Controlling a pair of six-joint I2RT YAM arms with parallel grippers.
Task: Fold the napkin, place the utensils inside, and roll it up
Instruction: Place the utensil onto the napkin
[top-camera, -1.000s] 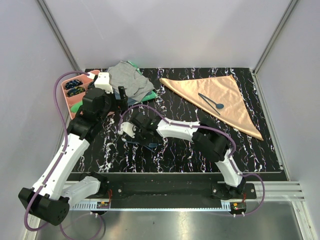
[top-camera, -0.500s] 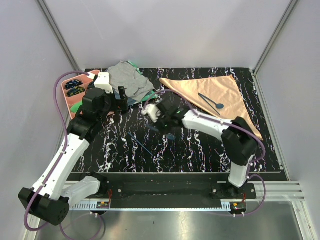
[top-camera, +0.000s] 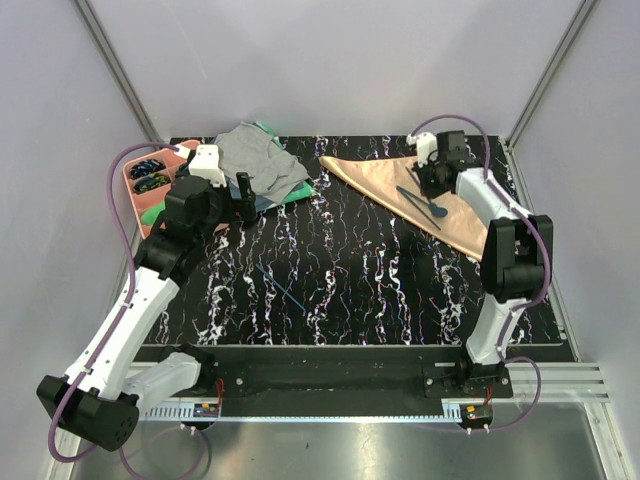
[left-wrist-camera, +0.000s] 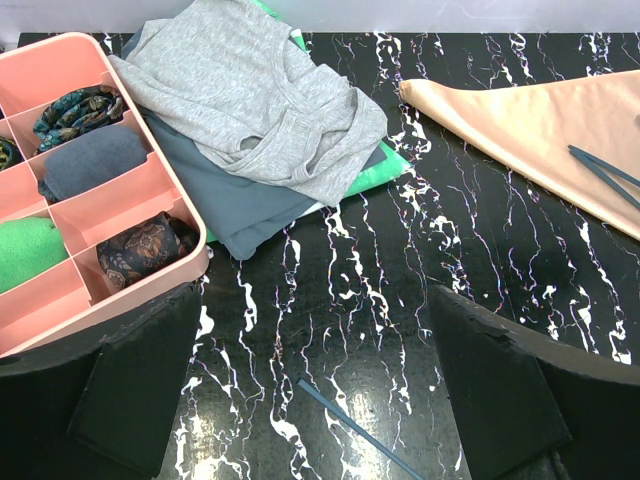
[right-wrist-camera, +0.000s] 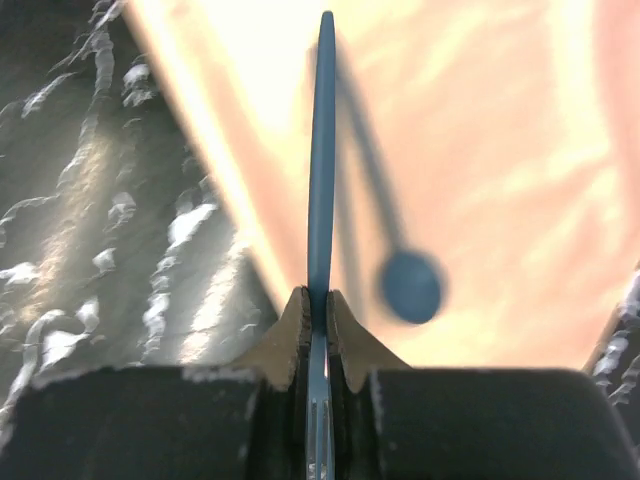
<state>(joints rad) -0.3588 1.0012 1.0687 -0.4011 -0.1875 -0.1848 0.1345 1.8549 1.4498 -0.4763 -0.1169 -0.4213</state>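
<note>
My right gripper should lower the fork (right-wrist-camera: 322, 150) about 8 cm and move it about 5 cm outward to the bare napkin beside the spoon next, then open, since from high over the spoon's handle the fork would fall across the spoon.
The peach-orange napkin (top-camera: 455, 200) (left-wrist-camera: 540, 120) lies folded into a triangle at the back right. A dark blue spoon (top-camera: 428, 205) (right-wrist-camera: 410, 285) rests on it. My right gripper (top-camera: 432, 180) (right-wrist-camera: 320, 300) hovers over the napkin's upper part, shut on a dark blue fork (right-wrist-camera: 322, 150). The fork's handle sticks out ahead and its tines sit between the jaws. Another slim blue utensil (top-camera: 285, 290) (left-wrist-camera: 350, 425) lies on the black table at centre left. My left gripper (top-camera: 243, 190) (left-wrist-camera: 312, 300) stands open above the table, empty, just beyond that utensil's end.
A pink compartment tray (top-camera: 135, 192) (left-wrist-camera: 130, 270) holding small cloth items sits at the back left. A grey cloth (top-camera: 255, 160) (left-wrist-camera: 250, 100) lies piled on a green cloth (top-camera: 295, 195) (left-wrist-camera: 380, 175) next to it. Walls close in the back and both sides.
My right arm has swung from the table's left middle to the back right, carrying the fork over the napkin. The left arm has not moved.
</note>
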